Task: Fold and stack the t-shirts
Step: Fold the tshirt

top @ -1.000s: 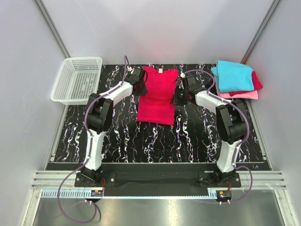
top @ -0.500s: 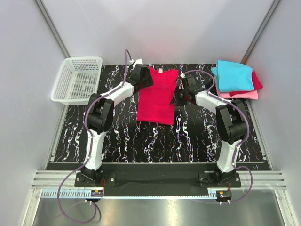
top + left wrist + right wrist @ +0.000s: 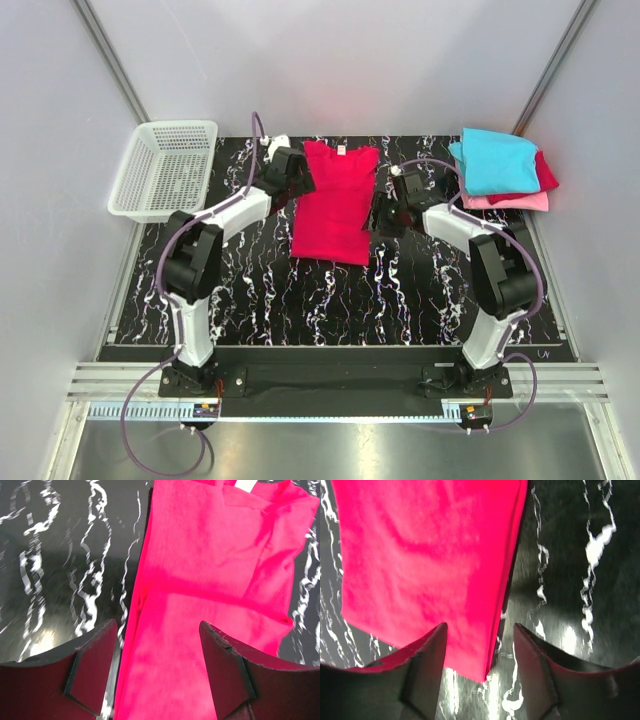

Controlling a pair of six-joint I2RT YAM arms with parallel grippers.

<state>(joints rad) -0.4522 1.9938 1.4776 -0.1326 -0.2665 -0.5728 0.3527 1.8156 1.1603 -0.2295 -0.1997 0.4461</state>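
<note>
The t-shirt's end needs to be folded toward the neck. My left gripper should next grab the crimson-red t-shirt's near-end corner, opposite the neck label.
A bright crimson-red t-shirt lies flat in the middle of the table, its sides folded in to a long narrow shape, with a small white neck label at the far end. My left gripper hovers open over the shirt's left edge, nothing between its fingers. At the shirt's right edge my right gripper also stands open and empty. A stack of folded t-shirts, cyan on top of dark red and pink, sits at the back right.
A white mesh basket stands at the back left corner. The table top is black marble with white veins. Grey walls close the sides and back.
Both grippers have opened and let go of the red shirt's sides. The left gripper drew back slightly to the left; the right one shifted a little toward the near side.
</note>
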